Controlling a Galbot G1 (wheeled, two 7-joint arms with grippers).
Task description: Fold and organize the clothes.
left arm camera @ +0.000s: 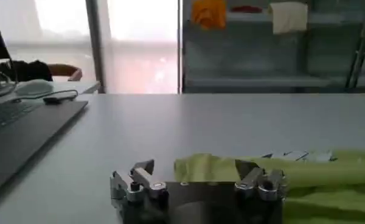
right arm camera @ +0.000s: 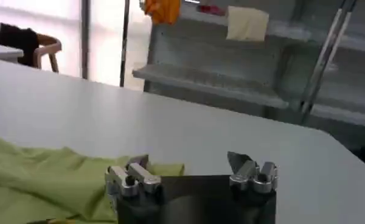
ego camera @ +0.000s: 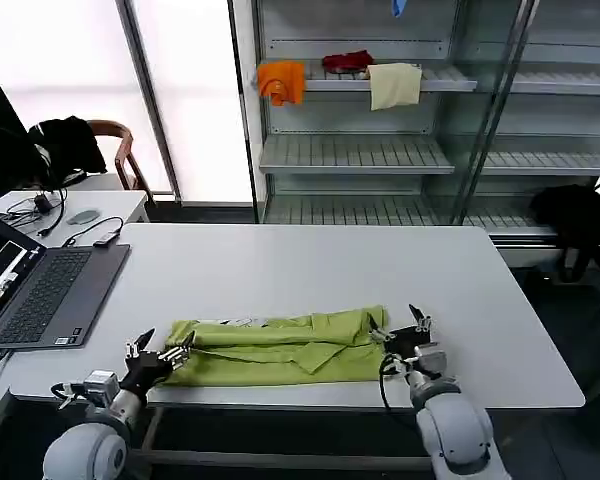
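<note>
The long side of the T-shirt's band spreads far wider than my open fingers. I need to grab the T-shirt by the short end of its band (ego camera: 180,345) (left arm camera: 201,169) with my left gripper next.
The clothes are one lime-green T-shirt (ego camera: 280,350), folded into a long band that lies across the white table (ego camera: 310,265) near its front edge. My left gripper (ego camera: 163,348) is open at the band's left end. In the left wrist view the cloth's end (left arm camera: 201,170) lies between the open fingers of that gripper (left arm camera: 194,167). At the band's right end my right gripper (ego camera: 398,328) is open too. In the right wrist view the T-shirt (right arm camera: 42,176) reaches just past one finger (right arm camera: 137,167) of the gripper (right arm camera: 188,161), and bare table shows across the rest of the gap.
An open laptop (ego camera: 40,290) sits at the table's left edge, with cables on a side table (ego camera: 80,205) behind it. A metal shelf unit (ego camera: 380,150) at the back holds orange (ego camera: 282,80), red (ego camera: 348,62) and cream (ego camera: 394,85) cloths. A black bag (ego camera: 580,215) lies far right.
</note>
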